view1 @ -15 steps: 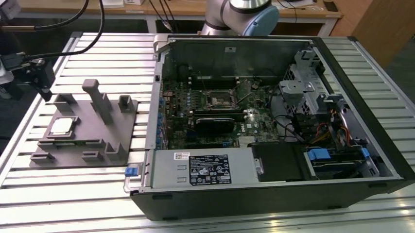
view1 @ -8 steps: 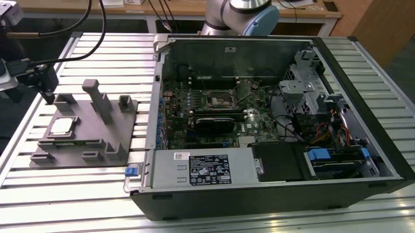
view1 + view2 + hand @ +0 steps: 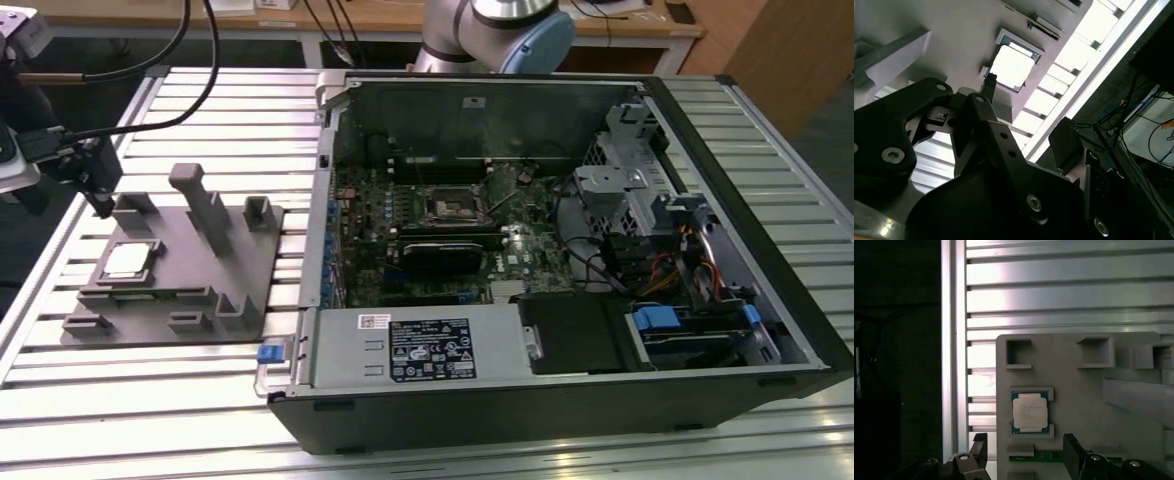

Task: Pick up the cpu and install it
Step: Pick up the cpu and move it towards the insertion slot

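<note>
Next, my gripper grabs the cpu's exposed side edges, since the pocket's raised sides hug the ends of the cpu (image 3: 127,260) in it.
The cpu (image 3: 127,260), a small square chip with a silvery top, lies flat in a recess of the grey fixture plate (image 3: 160,310) at the exterior view's left. Both wrist views look down on the cpu (image 3: 1029,411) (image 3: 1011,66) seated in its pocket. My gripper (image 3: 99,195) hangs above the fixture's far left corner, short of the chip and not touching it. In the first wrist view the gripper (image 3: 1025,447) is open, its two dark fingers (image 3: 1072,452) wide apart with nothing between them. The black-framed socket (image 3: 451,208) sits on the motherboard inside the open computer case.
The open computer case (image 3: 561,400) takes up the middle and the exterior view's right, with drive cages, cables and a power supply (image 3: 420,345) inside. Upright grey fixture blocks (image 3: 207,205) stand beside the chip. The slatted metal table (image 3: 134,420) ends just past the fixture.
</note>
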`<state>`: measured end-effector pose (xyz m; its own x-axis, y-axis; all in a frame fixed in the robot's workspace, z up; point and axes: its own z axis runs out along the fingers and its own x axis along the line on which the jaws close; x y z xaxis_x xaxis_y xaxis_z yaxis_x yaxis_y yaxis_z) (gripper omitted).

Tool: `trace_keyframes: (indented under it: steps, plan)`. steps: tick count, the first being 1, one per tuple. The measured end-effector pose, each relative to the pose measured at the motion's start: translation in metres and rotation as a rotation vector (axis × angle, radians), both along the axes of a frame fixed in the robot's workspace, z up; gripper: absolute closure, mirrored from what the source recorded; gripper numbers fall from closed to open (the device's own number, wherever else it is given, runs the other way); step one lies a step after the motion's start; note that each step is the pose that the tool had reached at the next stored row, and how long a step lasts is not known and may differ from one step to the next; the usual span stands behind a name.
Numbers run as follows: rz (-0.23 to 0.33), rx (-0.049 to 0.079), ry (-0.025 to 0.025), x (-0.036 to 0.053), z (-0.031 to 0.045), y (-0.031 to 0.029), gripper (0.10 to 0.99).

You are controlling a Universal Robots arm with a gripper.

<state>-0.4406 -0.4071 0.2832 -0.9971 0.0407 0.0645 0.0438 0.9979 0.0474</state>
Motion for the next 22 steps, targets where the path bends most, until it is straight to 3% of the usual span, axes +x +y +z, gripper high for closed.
trace_keyframes:
  steps: [7, 13, 16, 20, 22]
  plan:
    - [0.001, 0.000, -0.0002, 0.0000, -0.0061, 0.0000, 0.380]
    - [0.009, 0.000, -0.0007, 0.0001, -0.0164, -0.0001, 0.380]
    - [0.014, 0.000, -0.0081, 0.0000, -0.0190, -0.0001, 0.380]
    - [0.028, 0.000, -0.0286, 0.0001, -0.0212, -0.0001, 0.380]
    - [0.044, 0.000, -0.0319, 0.0001, -0.0235, 0.0000, 0.380]
